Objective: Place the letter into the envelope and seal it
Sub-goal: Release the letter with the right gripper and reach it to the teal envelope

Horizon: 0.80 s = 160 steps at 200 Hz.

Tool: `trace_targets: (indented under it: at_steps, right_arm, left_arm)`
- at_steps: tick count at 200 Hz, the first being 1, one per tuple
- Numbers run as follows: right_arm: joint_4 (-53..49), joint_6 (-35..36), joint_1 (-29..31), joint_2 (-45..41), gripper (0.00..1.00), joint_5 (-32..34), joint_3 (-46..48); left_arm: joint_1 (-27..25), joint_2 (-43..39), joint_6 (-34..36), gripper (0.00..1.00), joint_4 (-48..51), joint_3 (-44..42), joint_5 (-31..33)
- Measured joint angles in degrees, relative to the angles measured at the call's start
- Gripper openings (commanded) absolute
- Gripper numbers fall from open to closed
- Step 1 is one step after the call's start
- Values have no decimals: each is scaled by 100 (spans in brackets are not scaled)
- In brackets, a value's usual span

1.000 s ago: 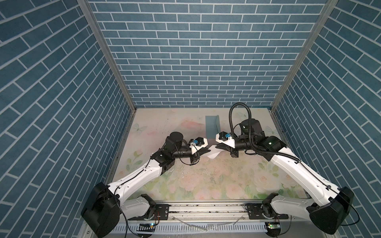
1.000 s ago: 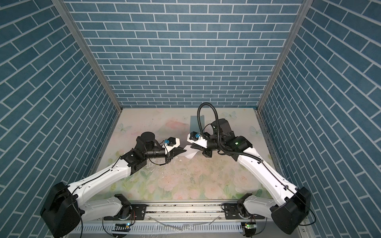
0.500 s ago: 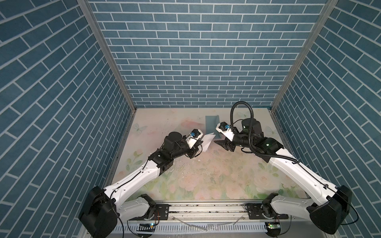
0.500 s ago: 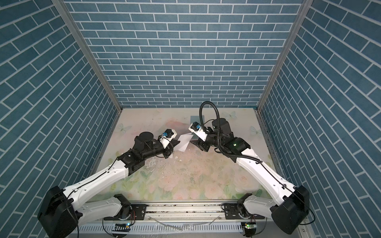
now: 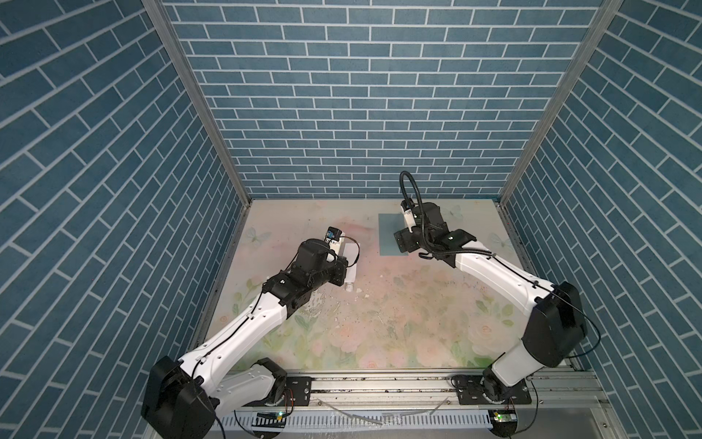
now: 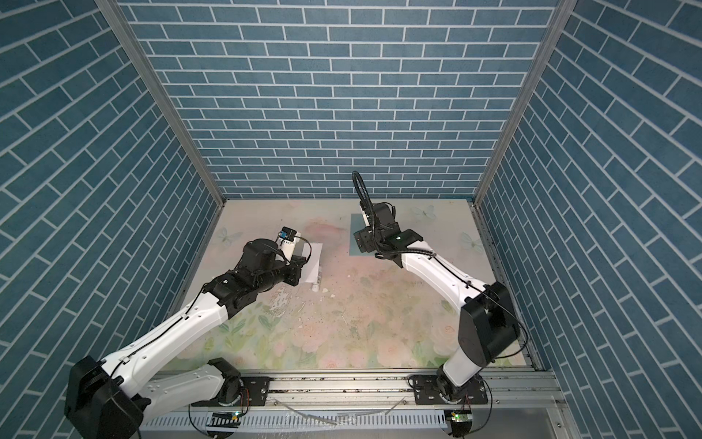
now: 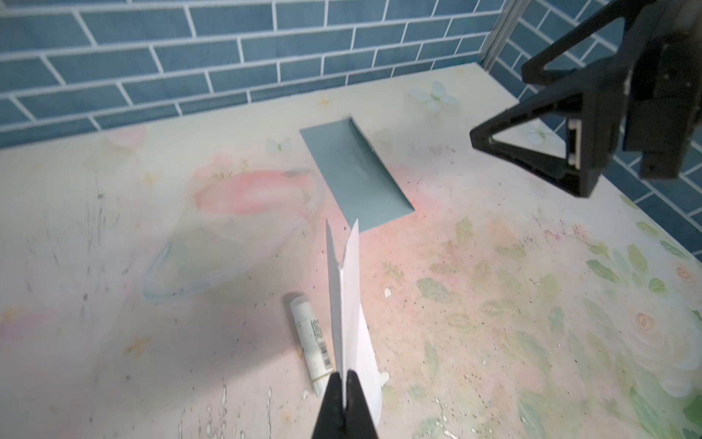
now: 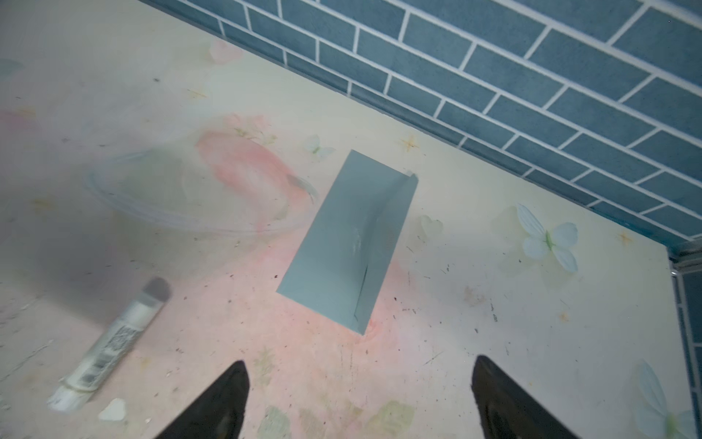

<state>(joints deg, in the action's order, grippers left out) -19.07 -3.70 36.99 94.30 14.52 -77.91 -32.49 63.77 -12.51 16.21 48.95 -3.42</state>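
Note:
The robot's right gripper should next bring the teal envelope near the letter, so that the letter can be placed inside. It should grab the envelope by its lifted long-edge flap (image 8: 386, 252).
The letter (image 7: 343, 304), a folded white sheet, stands on edge in my left gripper (image 7: 345, 376), which is shut on its lower edge. In both top views it hangs above the table's left-middle (image 5: 351, 258) (image 6: 312, 262). The teal envelope (image 8: 349, 239) lies flat at the back right (image 5: 387, 235), its flap along one long edge slightly lifted (image 7: 357, 175). My right gripper (image 8: 359, 370) hovers just in front of the envelope, open and empty. In both top views it covers part of the envelope (image 6: 353, 249).
A white glue stick (image 7: 309, 338) lies on the flowered table below the letter (image 5: 348, 287) (image 8: 114, 342). Small white scraps (image 7: 387, 292) lie near it. Blue brick walls (image 5: 342, 114) close the back and both sides. My right gripper's black fingers (image 7: 532, 114) show from the left wrist.
My right gripper has opened, let go of the letter and moved back right to the envelope. My left gripper has carried the letter leftward and turned it on edge.

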Motion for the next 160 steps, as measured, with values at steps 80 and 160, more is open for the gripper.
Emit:
trace_targets:
  at_steps: [80,160]
  right_arm:
    - [-420,-787,-168,2033,89,750,-1572]
    - [-997,-1003,-254,3681,73,1456,-3086]
  left_arm:
    - [2,-208,-542,0,822,-2,195]
    - [22,-428,-1134,0,-114,-581,343]
